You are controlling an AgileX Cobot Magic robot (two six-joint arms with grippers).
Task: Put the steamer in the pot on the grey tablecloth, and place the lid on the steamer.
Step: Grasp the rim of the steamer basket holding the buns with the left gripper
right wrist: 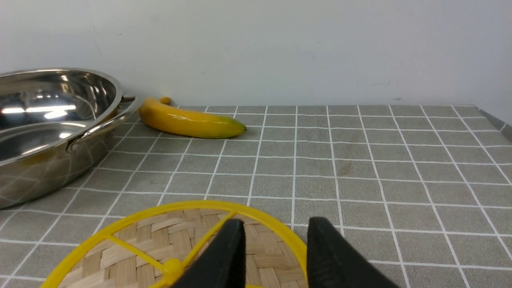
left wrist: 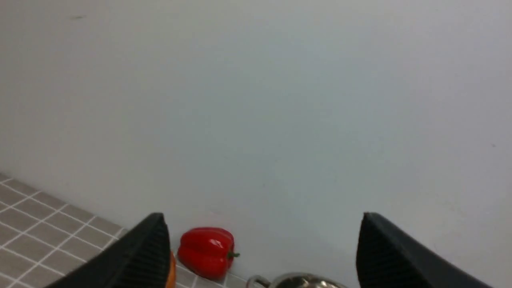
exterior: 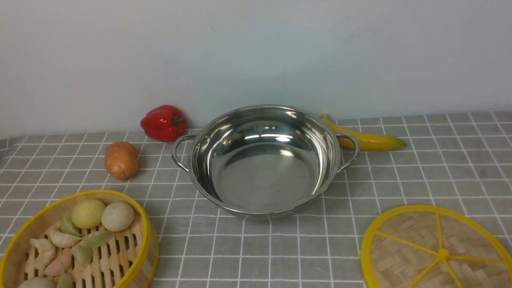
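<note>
The steamer's round basket is far wider than my open fingers, so my left gripper will grab the steamer by its thin yellow rim next.
The shiny steel pot stands empty in the middle of the grey tablecloth. At the front left sits the steamer, a yellow-rimmed bamboo basket holding pale dumplings and buns. The flat woven lid lies at the front right. Neither arm shows in the front view. My left gripper is open and empty, aimed at the wall above the pot's rim. My right gripper is open short of the lid, with the pot beyond and to one side.
A red pepper and a potato lie left of the pot, the pepper against the back wall. A banana lies behind the pot's right handle. The cloth's edge shows in the right wrist view.
</note>
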